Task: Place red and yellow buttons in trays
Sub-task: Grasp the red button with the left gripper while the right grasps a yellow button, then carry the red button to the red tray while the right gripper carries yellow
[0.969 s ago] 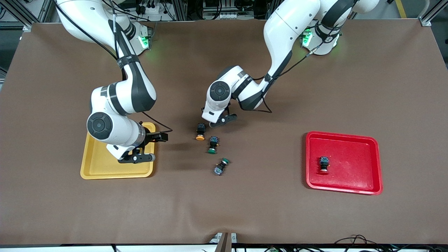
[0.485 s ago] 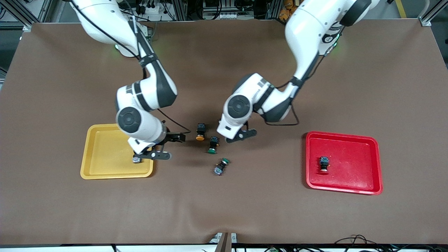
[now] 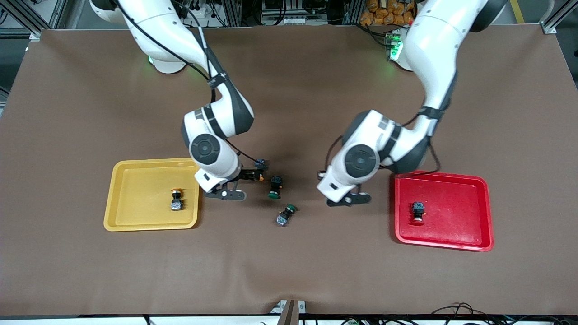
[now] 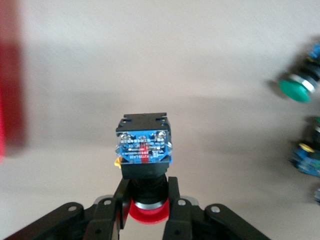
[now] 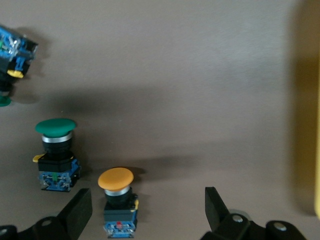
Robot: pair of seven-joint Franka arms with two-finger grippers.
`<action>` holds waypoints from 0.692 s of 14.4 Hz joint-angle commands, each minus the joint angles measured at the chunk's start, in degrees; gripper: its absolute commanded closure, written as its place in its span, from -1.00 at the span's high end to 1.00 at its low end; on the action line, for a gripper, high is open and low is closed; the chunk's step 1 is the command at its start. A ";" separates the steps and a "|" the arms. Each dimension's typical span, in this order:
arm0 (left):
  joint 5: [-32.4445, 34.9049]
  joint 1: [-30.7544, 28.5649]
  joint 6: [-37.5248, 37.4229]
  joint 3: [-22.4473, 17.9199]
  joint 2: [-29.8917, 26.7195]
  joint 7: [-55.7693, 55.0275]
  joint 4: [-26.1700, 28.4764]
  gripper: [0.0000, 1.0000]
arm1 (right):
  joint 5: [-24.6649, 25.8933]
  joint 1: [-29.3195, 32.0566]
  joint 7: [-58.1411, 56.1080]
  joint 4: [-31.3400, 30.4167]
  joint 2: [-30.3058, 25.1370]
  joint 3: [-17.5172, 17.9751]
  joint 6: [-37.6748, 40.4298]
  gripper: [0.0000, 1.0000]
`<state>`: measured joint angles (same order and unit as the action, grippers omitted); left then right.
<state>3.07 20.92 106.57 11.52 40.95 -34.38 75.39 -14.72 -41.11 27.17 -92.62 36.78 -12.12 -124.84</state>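
The robot's right gripper should next grab the yellow-capped button by its body below the cap (image 5: 120, 217), so that the button gets into the yellow tray.
My left gripper (image 3: 350, 199) is shut on a red-capped button (image 4: 144, 150) and holds it over the mat beside the red tray (image 3: 469, 198); the tray's edge shows in the left wrist view (image 4: 9, 75). Another red-capped button (image 3: 417, 212) lies in that tray. My right gripper (image 3: 244, 183) is open, its fingers (image 5: 80, 210) on either side of a yellow-capped button (image 5: 117, 200) on the mat, partly hidden in the front view (image 3: 260, 163). A second yellow-capped button (image 3: 176, 200) lies in the yellow tray (image 3: 135, 216).
Two green-capped switches lie mid-table: one (image 3: 274, 186) right beside the yellow-capped button, one (image 3: 285, 214) nearer the front camera. Both show in the right wrist view (image 5: 55, 152) (image 5: 10, 55). The brown mat covers the table.
The right gripper left a yellow-capped button in the yellow tray and moved to the one mid-table. The left arm swung with its red-capped button from mid-table toward the red tray.
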 commanded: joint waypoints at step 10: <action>4.75 -20.82 0.12 0.43 1.23 33.83 1.34 -0.93 | -0.66 -5.91 0.70 -0.01 6.54 -0.62 -4.09 1.00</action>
<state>6.49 1.98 106.23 11.05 41.40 -3.66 76.53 -14.72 -46.08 27.38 -92.75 42.23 -12.12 -127.59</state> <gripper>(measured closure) 0.665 0.000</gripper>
